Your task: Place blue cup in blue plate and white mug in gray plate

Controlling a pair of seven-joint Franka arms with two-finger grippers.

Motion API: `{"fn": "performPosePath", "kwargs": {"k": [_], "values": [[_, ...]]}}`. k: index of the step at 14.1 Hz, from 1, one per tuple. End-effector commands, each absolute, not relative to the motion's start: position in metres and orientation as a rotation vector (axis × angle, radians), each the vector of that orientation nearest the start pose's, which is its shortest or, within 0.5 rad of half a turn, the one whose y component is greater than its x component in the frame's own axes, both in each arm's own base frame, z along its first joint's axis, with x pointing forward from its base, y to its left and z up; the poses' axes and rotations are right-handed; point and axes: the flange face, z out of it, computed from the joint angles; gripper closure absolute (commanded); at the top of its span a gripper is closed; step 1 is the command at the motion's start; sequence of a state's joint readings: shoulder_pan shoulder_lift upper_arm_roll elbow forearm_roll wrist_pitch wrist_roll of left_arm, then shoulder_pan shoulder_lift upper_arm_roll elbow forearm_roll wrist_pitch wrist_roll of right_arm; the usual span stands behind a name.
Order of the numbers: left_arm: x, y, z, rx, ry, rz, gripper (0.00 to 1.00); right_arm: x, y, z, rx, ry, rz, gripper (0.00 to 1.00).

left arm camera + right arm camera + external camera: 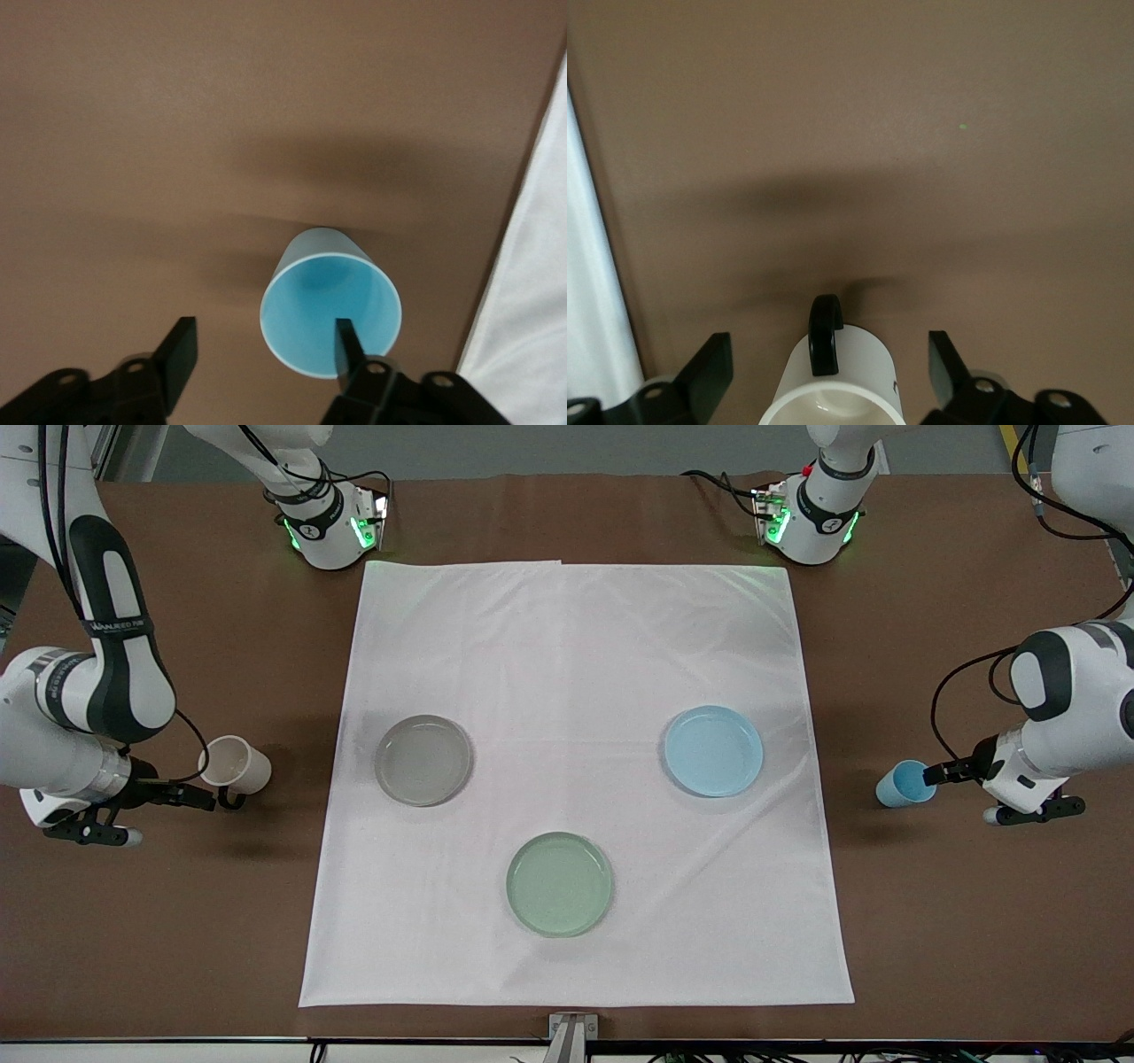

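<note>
I need to set the white mug in the gray plate [423, 760], so next I will pick it up by its dark handle with my right gripper.
The blue cup [904, 784] stands upright on the bare brown table at the left arm's end, its mouth toward my left gripper [930, 775]. In the left wrist view the left gripper [264, 341] is open; one finger [347, 341] overlaps the mouth of the cup [330, 301] and the other is out beside it. The white mug [237, 766] stands upright at the right arm's end. My right gripper [828, 363] is open with the mug [842, 385] between its fingers, dark handle [825, 335] showing. The blue plate [713, 750] and gray plate [423, 760] are empty.
A white cloth [576, 646] covers the middle of the table and carries all the plates. A pale green plate [559, 883] sits on it nearer to the front camera than the other two. The cloth's edge shows in both wrist views [532, 310] [589, 292].
</note>
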State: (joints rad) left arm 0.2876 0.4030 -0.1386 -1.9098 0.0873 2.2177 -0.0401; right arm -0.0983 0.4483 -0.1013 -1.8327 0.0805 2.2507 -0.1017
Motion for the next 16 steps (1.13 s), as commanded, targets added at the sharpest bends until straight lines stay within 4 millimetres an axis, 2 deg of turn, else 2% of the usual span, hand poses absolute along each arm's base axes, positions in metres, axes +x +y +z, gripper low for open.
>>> {"fn": "performPosePath", "kwargs": {"k": [1,2,4,6,7,8,9,12,14,15,16], "values": [[0.61,0.101,0.259,-3.131,-0.204,0.142,0.42,0.628,-0.113,0.272,-3.099,0.238,0.043,0.1],[0.61,0.102,0.251,-3.133,-0.207,0.149,0.51,0.628,-0.11,0.266,-3.1,0.232,0.055,0.13],[0.611,0.101,0.241,-3.138,-0.205,0.155,0.75,0.625,-0.108,0.258,-3.1,0.226,0.067,0.22],[0.611,0.098,0.241,-3.139,-0.208,0.154,0.94,0.624,-0.108,0.249,-3.102,0.225,0.07,0.3],[0.612,0.094,0.245,-3.141,-0.2,0.149,0.99,0.62,-0.107,0.242,-3.102,0.224,0.084,0.33],[0.612,0.088,0.249,-3.143,-0.19,0.151,1.0,0.618,-0.107,0.239,-3.103,0.225,0.08,0.35],[0.614,0.07,0.262,-3.159,-0.157,0.14,1.0,0.613,-0.107,0.233,-3.103,0.227,0.091,0.38],[0.606,0.013,0.3,-3.213,-0.172,0.221,1.0,0.612,-0.107,0.232,-3.1,0.222,0.098,0.49],[0.6,-0.031,0.312,-3.232,-0.228,0.276,1.0,0.611,-0.108,0.231,-3.099,0.224,0.103,0.59],[0.598,-0.053,0.314,-3.231,-0.276,0.286,1.0,0.61,-0.108,0.231,-3.099,0.226,0.11,0.68],[0.594,-0.082,0.313,-3.225,-0.34,0.304,1.0,0.61,-0.107,0.23,-3.098,0.224,0.112,0.83]]}}
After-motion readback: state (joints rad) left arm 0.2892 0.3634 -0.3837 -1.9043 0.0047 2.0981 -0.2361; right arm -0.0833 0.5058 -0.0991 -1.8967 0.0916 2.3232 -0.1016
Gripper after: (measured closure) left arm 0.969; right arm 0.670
